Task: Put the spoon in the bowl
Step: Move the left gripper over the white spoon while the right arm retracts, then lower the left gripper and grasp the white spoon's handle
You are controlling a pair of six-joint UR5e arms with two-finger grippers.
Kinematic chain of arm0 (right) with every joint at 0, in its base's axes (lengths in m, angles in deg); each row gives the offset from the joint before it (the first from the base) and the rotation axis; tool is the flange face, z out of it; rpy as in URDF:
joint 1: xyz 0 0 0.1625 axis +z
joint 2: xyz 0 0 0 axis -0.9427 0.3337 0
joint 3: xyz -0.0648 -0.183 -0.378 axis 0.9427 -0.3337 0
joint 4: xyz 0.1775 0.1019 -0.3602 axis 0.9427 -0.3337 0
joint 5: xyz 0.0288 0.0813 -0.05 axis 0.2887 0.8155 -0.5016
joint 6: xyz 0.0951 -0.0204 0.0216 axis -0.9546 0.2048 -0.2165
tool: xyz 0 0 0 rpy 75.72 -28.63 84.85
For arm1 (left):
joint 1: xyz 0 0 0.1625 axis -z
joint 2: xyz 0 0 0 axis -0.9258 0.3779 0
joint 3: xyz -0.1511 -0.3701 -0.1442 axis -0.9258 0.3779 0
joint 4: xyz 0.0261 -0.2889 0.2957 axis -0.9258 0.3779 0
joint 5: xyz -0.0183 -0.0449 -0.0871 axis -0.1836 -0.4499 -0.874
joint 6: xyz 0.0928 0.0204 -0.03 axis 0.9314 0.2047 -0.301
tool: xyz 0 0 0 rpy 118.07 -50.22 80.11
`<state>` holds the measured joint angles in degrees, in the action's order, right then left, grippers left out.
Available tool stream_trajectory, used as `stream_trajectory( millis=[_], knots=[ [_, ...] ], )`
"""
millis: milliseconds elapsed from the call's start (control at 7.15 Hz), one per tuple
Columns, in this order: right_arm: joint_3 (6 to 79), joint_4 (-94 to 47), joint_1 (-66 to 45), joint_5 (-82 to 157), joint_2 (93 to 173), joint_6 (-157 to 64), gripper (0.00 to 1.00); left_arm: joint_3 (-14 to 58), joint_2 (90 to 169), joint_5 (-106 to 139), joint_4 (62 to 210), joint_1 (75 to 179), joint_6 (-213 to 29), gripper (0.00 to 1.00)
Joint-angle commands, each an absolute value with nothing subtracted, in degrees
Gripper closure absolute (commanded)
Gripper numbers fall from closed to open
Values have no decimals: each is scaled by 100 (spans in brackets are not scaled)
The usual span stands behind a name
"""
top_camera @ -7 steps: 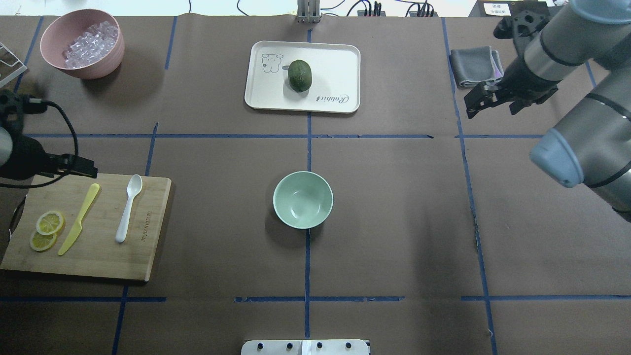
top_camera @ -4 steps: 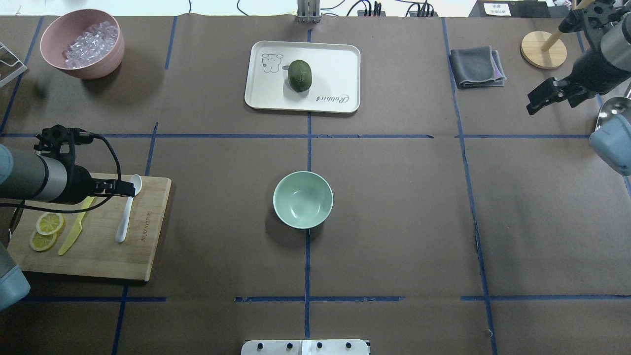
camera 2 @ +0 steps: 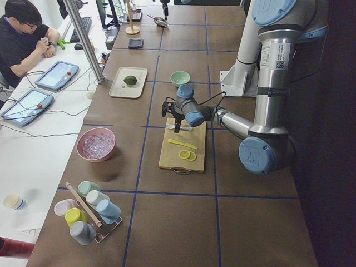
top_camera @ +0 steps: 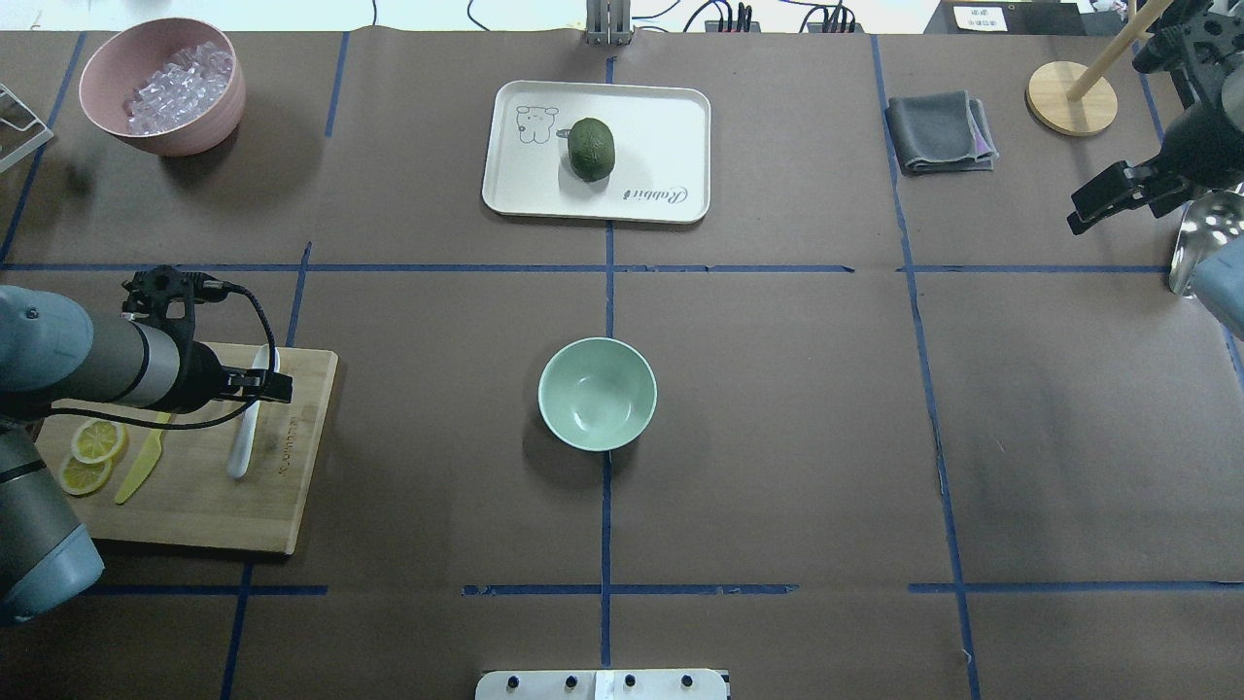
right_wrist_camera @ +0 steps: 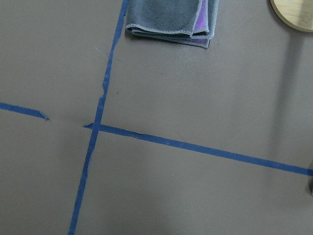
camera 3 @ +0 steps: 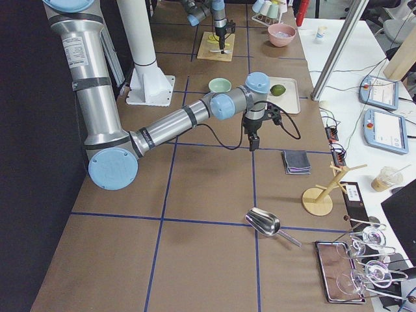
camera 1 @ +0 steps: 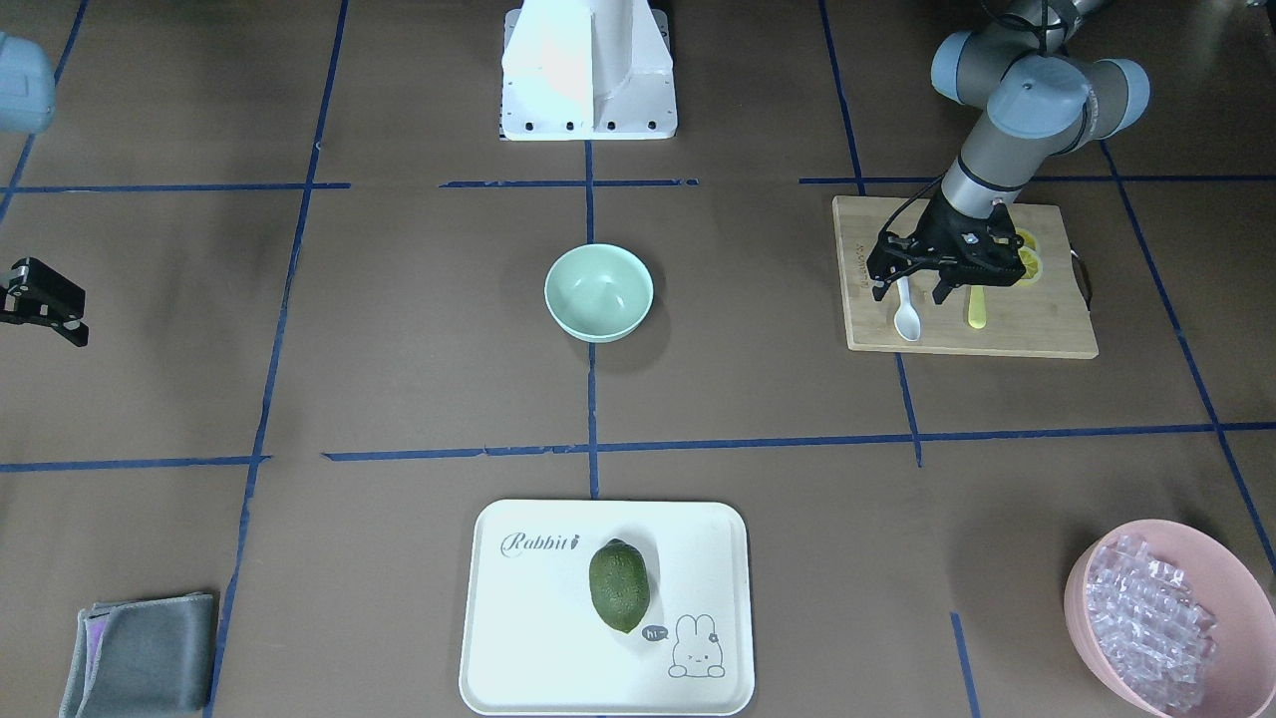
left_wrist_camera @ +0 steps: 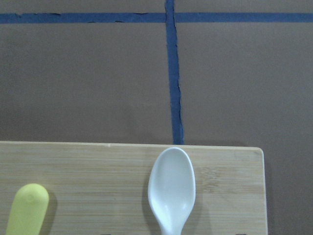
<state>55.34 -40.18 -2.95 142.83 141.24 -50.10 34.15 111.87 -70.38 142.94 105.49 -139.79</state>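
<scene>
Next, my left gripper grabs the slim handle (camera 1: 903, 288), since the white spoon's scoop (camera 1: 908, 322) is broad with sloping sides.
The white spoon (top_camera: 239, 449) lies on the bamboo cutting board (top_camera: 194, 510) at the table's left, scoop pointing away from me; the scoop (left_wrist_camera: 171, 188) fills the bottom of the left wrist view. My left gripper (top_camera: 276, 387) is open and hovers just above the spoon (camera 1: 906, 317), one finger on each side of the handle's upper part (camera 1: 909, 291). The mint-green bowl (top_camera: 597, 394) stands empty in the middle of the table (camera 1: 598, 292). My right gripper (top_camera: 1108, 204) is open and empty at the far right edge.
A yellow knife (top_camera: 143, 467) and lemon slices (top_camera: 92, 452) lie on the board left of the spoon. A pink bowl of clear cubes (top_camera: 160, 83), a white tray (top_camera: 680, 112) with a green fruit, a grey cloth (top_camera: 941, 131), a wooden stand (top_camera: 1069, 97) and a metal scoop (top_camera: 1205, 233) stand further off.
My left arm has swung right from the board's far left corner until its gripper is over the spoon. My right arm has pulled back to the right edge.
</scene>
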Motion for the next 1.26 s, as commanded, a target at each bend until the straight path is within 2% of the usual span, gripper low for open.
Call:
stream_trajectory(
  millis=[0, 699, 839, 1119],
  knots=[
    [5540, -4018, -292, 14281, 14130, -5007, 0, 3388, 11203, -7061, 14292, 10541, -13968, 21],
    [5540, -4018, -274, 14281, 14121, -5016, 0, 3406, 11159, -7079, 14283, 10532, -13968, 42],
    [5540, -4018, -274, 14281, 14130, -5016, 0, 3432, 11151, -7079, 14274, 10541, -13968, 49],
    [5540, -4018, -274, 14281, 14139, -5016, 0, 3493, 11133, -7079, 14274, 10541, -13985, 73]
  ],
)
